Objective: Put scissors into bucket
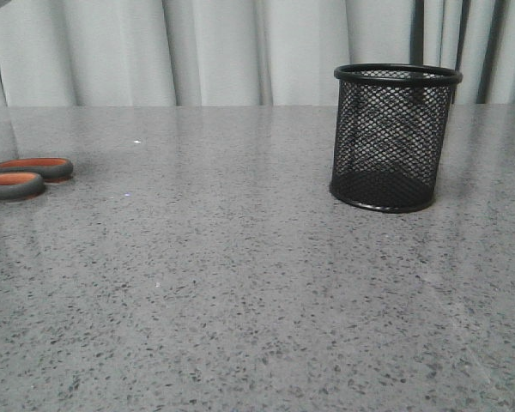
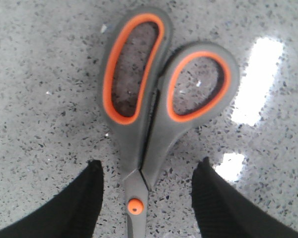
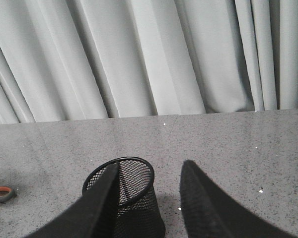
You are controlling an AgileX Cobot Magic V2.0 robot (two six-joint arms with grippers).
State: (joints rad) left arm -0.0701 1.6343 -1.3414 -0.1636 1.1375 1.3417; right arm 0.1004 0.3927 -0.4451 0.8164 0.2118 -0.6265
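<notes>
My left gripper lowers and then closes on the scissors, since its fingers stop above the scissors' pivot (image 2: 135, 206) and closing now would miss.
The scissors (image 2: 139, 124) lie flat on the table, with dark grey handle loops lined in orange and an orange pivot dot (image 2: 134, 206). My left gripper (image 2: 149, 162) is open, one finger on each side of the scissors near the pivot, not touching them. In the front view only the handle loops (image 1: 21, 176) show at the far left edge; the blades are out of view. The bucket (image 1: 393, 137), a black wire-mesh cup, stands upright at the right. My right gripper (image 3: 151, 165) is open and empty on the near side of the bucket (image 3: 134, 186). Only a bit of my left gripper shows in the front view, at the top left corner.
The table (image 1: 240, 283) is grey speckled stone with bright light reflections. A pale pleated curtain (image 1: 240, 51) hangs along the far edge. The scissors' handles also show at the edge of the right wrist view (image 3: 0, 194).
</notes>
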